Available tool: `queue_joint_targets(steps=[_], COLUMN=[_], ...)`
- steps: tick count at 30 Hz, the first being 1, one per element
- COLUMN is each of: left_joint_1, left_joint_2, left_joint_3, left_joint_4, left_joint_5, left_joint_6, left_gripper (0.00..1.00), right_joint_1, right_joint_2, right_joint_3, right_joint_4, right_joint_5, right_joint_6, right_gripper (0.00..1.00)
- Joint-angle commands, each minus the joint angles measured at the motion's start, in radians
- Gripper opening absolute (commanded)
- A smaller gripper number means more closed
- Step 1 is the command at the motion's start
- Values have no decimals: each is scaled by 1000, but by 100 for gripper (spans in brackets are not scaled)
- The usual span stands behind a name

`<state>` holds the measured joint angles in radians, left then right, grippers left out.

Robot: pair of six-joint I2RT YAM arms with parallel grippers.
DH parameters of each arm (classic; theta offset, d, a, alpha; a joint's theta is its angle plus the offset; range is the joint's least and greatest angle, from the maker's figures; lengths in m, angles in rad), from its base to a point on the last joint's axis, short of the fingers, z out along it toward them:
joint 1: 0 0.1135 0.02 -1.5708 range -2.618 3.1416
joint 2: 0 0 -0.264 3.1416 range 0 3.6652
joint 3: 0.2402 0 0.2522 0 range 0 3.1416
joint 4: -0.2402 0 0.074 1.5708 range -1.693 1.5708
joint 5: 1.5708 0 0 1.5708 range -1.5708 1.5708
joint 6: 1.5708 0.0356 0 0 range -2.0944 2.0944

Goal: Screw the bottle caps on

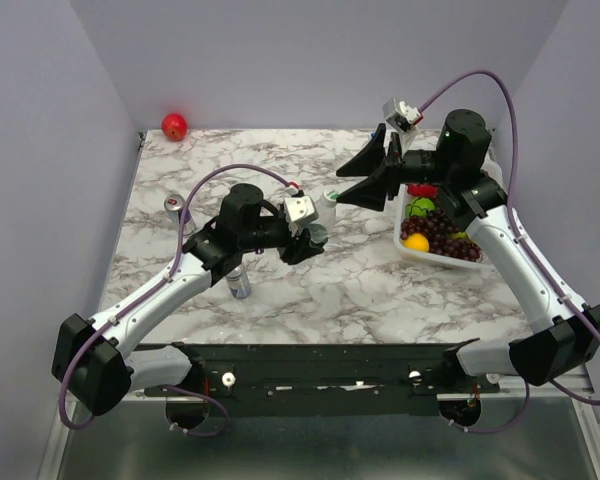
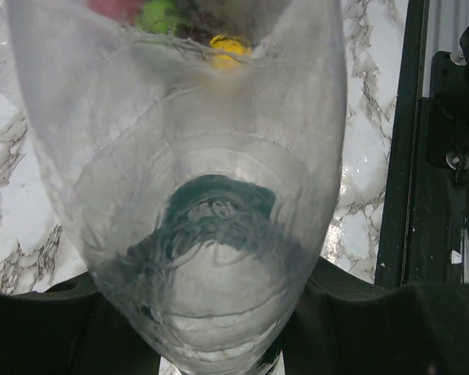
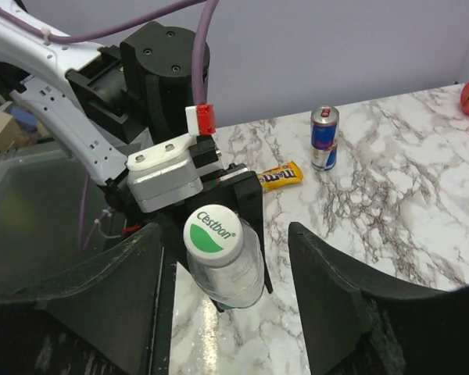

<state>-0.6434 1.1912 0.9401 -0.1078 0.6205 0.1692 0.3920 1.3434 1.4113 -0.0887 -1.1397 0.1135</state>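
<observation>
I should grab either side of the white cap [image 1: 329,197] [image 3: 213,236] with my right gripper, so that the bottle's base stays free to set the bottle upright.
A small clear bottle [image 3: 238,275] is tilted off the table, with my left gripper [image 1: 313,238] shut on its body. A white cap with a green mark [image 3: 212,233] sits on the bottle's neck. My right gripper [image 3: 225,238] is open, its fingers just short of the cap and neither touching it. In the top view the cap [image 1: 329,198] lies just off the right gripper's [image 1: 341,184] fingertips. In the left wrist view the bottle [image 2: 211,195] fills the frame between the left gripper's [image 2: 219,348] dark fingers. A small upright container [image 1: 240,283] stands under the left forearm, too small to identify.
A silver-blue drink can [image 3: 324,137] and a yellow candy packet [image 3: 281,176] are on the marble behind the left arm. A red apple [image 1: 174,126] sits at the far left corner. A clear tray [image 1: 408,250] of fruit lies under the right arm.
</observation>
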Motion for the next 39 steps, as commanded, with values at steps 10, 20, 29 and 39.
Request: queue_joint_targets(steps=[10, 20, 29, 39], left_joint_1=[-2, -2, -2, -4], left_joint_2=[22, 24, 28, 31], left_joint_3=[34, 29, 22, 20], left_joint_4=[25, 39, 56, 103], left_joint_5=[56, 55, 48, -180], left_joint_6=[-3, -7, -14, -100], left_gripper=[0, 0, 0, 0], right_joint_1=[39, 44, 44, 79], right_joint_2=[22, 36, 43, -1], right_joint_3=[-25, -40, -43, -74], right_joint_4=[38, 32, 38, 11], right_joint_5=[-72, -54, -9, 173], right_joint_6=[17, 14, 12, -6], right_gripper=[66, 63, 43, 24])
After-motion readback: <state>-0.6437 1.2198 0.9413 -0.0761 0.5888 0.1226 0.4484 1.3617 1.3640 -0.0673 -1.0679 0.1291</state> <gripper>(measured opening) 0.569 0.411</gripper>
